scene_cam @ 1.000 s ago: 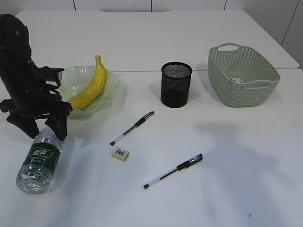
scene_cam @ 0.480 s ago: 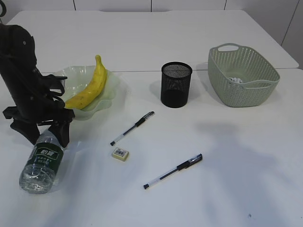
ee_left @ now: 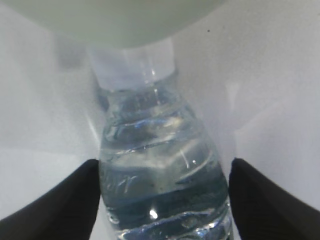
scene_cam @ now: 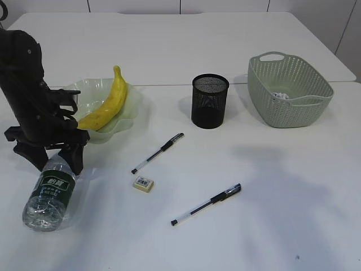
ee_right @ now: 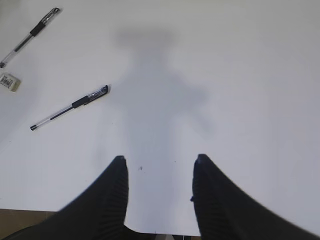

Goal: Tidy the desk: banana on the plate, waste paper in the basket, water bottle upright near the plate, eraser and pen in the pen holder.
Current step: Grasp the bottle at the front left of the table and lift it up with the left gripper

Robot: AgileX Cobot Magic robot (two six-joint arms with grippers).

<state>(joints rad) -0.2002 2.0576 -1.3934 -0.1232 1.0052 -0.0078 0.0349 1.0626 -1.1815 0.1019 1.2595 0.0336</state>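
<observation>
I will grab the water bottle next with my left gripper by its part below the cap (ee_left: 150,125), and then I will set it upright near the plate.
The water bottle (scene_cam: 49,195) lies on its side at the front left, cap toward the plate (scene_cam: 132,101). My left gripper (scene_cam: 56,162) is open, with one jaw on each side of the bottle's shoulder. In the left wrist view the bottle (ee_left: 150,125) fills the gap between the jaws (ee_left: 163,161). The banana (scene_cam: 107,104) rests on the pale green plate. Two pens (scene_cam: 159,152) (scene_cam: 206,204) and the eraser (scene_cam: 144,183) lie on the table. The black mesh pen holder (scene_cam: 210,101) stands upright. Waste paper (scene_cam: 280,95) lies in the green basket (scene_cam: 289,90). My right gripper (ee_right: 159,159) is open and empty.
The right wrist view shows one pen (ee_right: 70,106), the other pen (ee_right: 31,36) and the eraser (ee_right: 10,82) at its left, with bare white table ahead. The plate's rim (ee_left: 115,20) is just beyond the bottle cap. The table's near edge lies under the right gripper.
The left arm came down and shifted slightly right over the bottle's neck, and the bottle turned a little. In the last half second almost nothing moved.
</observation>
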